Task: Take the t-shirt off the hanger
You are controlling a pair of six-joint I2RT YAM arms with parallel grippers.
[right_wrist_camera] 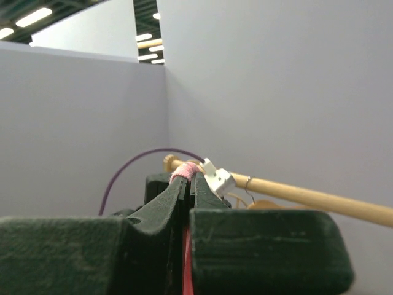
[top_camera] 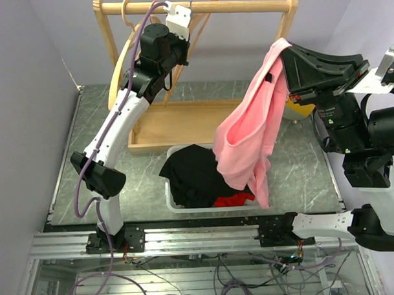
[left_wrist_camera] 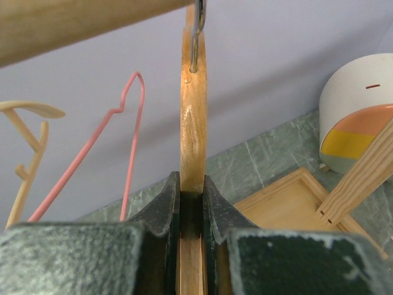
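The hanger's metal hook is over the rack's bar, so my left gripper should open now. The bare wooden hanger (top_camera: 202, 27) would stay hanging.
The pink t-shirt (top_camera: 248, 133) hangs free of the hanger, draped down from my right gripper (top_camera: 285, 48) above the white bin. In the right wrist view the right gripper (right_wrist_camera: 191, 179) is shut, with a fold of the t-shirt (right_wrist_camera: 186, 170) bulging out at its tips. The bare wooden hanger (top_camera: 202, 27) hangs by its metal hook from the rack's rail. My left gripper (top_camera: 184, 44) is raised to it. In the left wrist view the left gripper (left_wrist_camera: 192, 190) is shut on the hanger (left_wrist_camera: 193, 123), just below its hook.
The wooden rack's rail (top_camera: 244, 5) spans the back and its base tray (top_camera: 183, 122) lies below. A pink wire hanger (left_wrist_camera: 132, 123) and another wooden hanger (top_camera: 120, 66) hang to the left. A white bin (top_camera: 168, 201) holds black and red clothes. A white, yellow and orange container (left_wrist_camera: 359, 110) stands behind.
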